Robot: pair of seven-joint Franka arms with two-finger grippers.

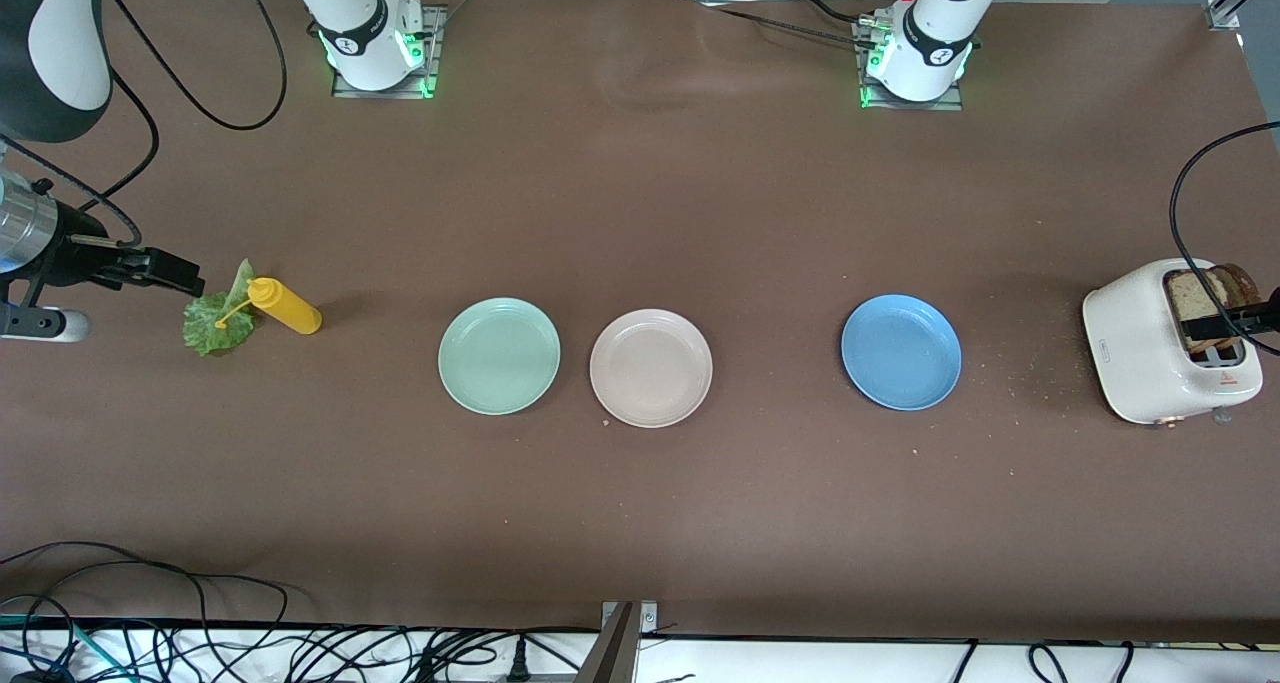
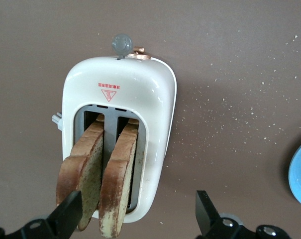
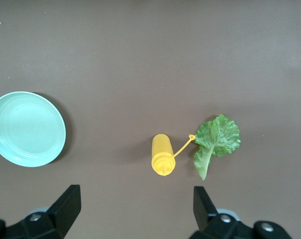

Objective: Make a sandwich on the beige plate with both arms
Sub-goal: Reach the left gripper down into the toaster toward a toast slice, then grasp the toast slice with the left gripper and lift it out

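Note:
I should next use my left gripper to grip a bread slice by its crusted end outside the slot (image 2: 113,211), and that slice starts the sandwich on the beige plate.
The beige plate (image 1: 651,368) lies bare at mid-table between a mint-green plate (image 1: 499,356) and a blue plate (image 1: 901,352). Two brown bread slices (image 2: 83,169) (image 2: 118,181) stand upright in the slots of a white toaster (image 1: 1150,358) (image 2: 120,89) at the left arm's end. My left gripper (image 1: 1215,327) (image 2: 138,206) hangs open over the toaster, holding nothing. A green lettuce leaf (image 1: 213,321) (image 3: 217,142) lies at the right arm's end, touching a yellow squeeze bottle (image 1: 287,307) (image 3: 161,154). My right gripper (image 1: 180,278) (image 3: 135,204) hovers open and empty beside them.
Crumbs are scattered on the brown table between the blue plate (image 2: 300,174) and the toaster. The mint-green plate (image 3: 27,128) lies beside the beige one, toward the right arm's end. Cables run along the table edge nearest the front camera.

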